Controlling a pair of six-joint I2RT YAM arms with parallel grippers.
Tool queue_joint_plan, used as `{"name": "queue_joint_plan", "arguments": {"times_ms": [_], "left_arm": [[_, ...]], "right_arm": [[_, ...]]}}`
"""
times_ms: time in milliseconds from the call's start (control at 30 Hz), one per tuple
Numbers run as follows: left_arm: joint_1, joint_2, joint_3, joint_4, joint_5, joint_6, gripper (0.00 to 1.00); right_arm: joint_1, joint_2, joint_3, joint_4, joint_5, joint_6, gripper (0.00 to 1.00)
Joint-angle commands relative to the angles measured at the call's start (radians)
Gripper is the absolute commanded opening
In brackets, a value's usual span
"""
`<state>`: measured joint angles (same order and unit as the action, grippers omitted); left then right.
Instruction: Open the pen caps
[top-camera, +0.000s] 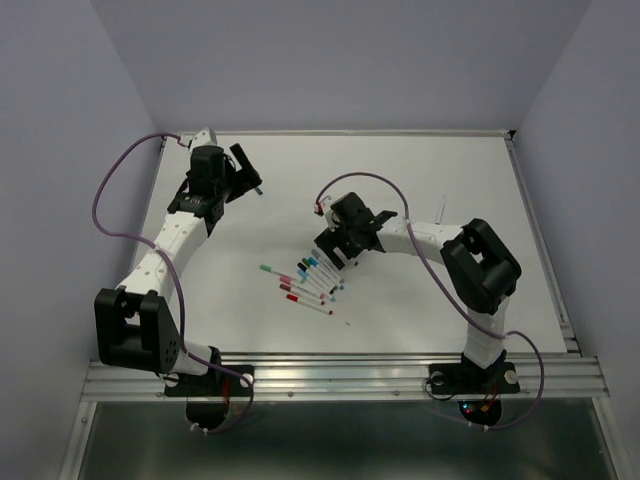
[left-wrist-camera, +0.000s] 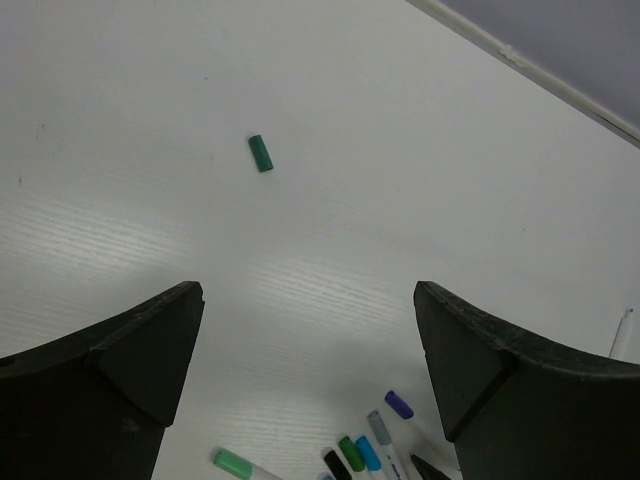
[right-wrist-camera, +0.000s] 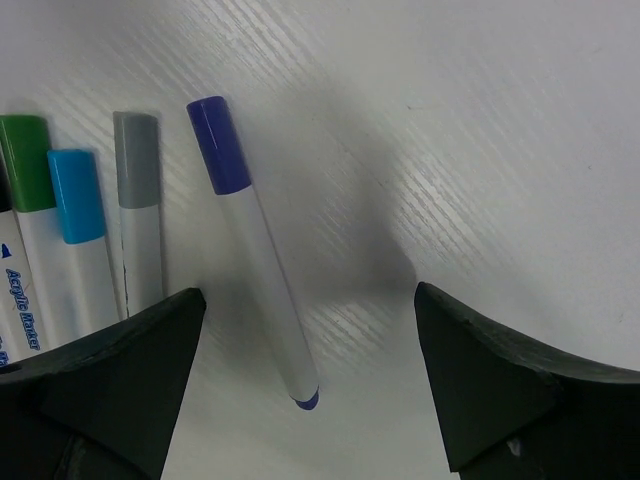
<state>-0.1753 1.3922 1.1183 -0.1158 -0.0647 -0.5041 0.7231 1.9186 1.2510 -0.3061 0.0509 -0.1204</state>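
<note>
My right gripper should close on the purple pen's body (top-camera: 342, 254) (right-wrist-camera: 272, 295) now. The purple pen's body is between the gripper's low fingers and the grey pen is outside them, so my gripper would hold the purple pen's body.
Several pens (top-camera: 305, 280) with white barrels lie fanned out mid-table, their caps still on. My right gripper (top-camera: 333, 258) hangs low over the fan's right end. In the right wrist view it (right-wrist-camera: 309, 293) is open, straddling the barrel of the purple pen (right-wrist-camera: 272, 285) without touching it; that pen's purple cap (right-wrist-camera: 218, 145) points away. Grey (right-wrist-camera: 137, 160), blue (right-wrist-camera: 73, 195) and green (right-wrist-camera: 25, 160) caps lie beside it. My left gripper (top-camera: 243, 168) is open and empty at the far left, high above the table. A loose green cap (left-wrist-camera: 261, 153) lies beyond my left gripper (left-wrist-camera: 308, 290).
The same pen ends show at the bottom of the left wrist view, among them a purple cap (left-wrist-camera: 399, 404) and a light green one (left-wrist-camera: 232, 462). The table's raised back edge (left-wrist-camera: 520, 60) runs behind. Lavender walls enclose the table on three sides.
</note>
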Motion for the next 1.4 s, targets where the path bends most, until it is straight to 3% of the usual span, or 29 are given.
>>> {"name": "queue_joint_plan", "arguments": {"times_ms": [0,100,133,433,600,767,1000,1133,1267,1367], "left_arm": [[-0.003,-0.005,-0.005,0.033,-0.007,0.022,0.99],[-0.003,-0.004,-0.005,0.031,-0.004,0.021,0.99],[-0.003,-0.005,-0.003,0.033,-0.004,0.021,0.99],[-0.003,-0.009,-0.011,0.041,0.035,0.012,0.99],[-0.004,-0.004,-0.046,0.106,0.184,-0.022,0.99],[-0.036,0.025,-0.095,0.237,0.389,-0.074,0.99],[-0.134,0.086,-0.057,0.307,0.447,-0.103,0.94],[-0.159,0.111,-0.026,0.315,0.436,-0.109,0.93],[-0.165,0.129,-0.008,0.320,0.453,-0.102,0.85],[-0.167,0.130,-0.006,0.321,0.448,-0.103,0.70]], "right_arm": [[0.012,0.013,0.011,-0.021,0.023,-0.010,0.87],[0.012,0.013,0.018,-0.025,0.003,-0.002,0.61],[0.012,0.013,0.015,-0.025,0.001,0.002,0.46],[0.012,-0.015,0.007,-0.022,-0.005,0.014,0.02],[0.012,-0.053,0.047,0.060,0.087,0.031,0.01],[0.012,-0.136,0.044,0.174,0.006,0.068,0.01],[0.012,-0.224,0.045,0.258,-0.187,0.174,0.01],[0.012,-0.245,0.042,0.292,-0.161,0.220,0.01],[0.012,-0.254,0.034,0.351,-0.190,0.237,0.01],[0.012,-0.247,0.042,0.354,-0.204,0.240,0.01]]}}
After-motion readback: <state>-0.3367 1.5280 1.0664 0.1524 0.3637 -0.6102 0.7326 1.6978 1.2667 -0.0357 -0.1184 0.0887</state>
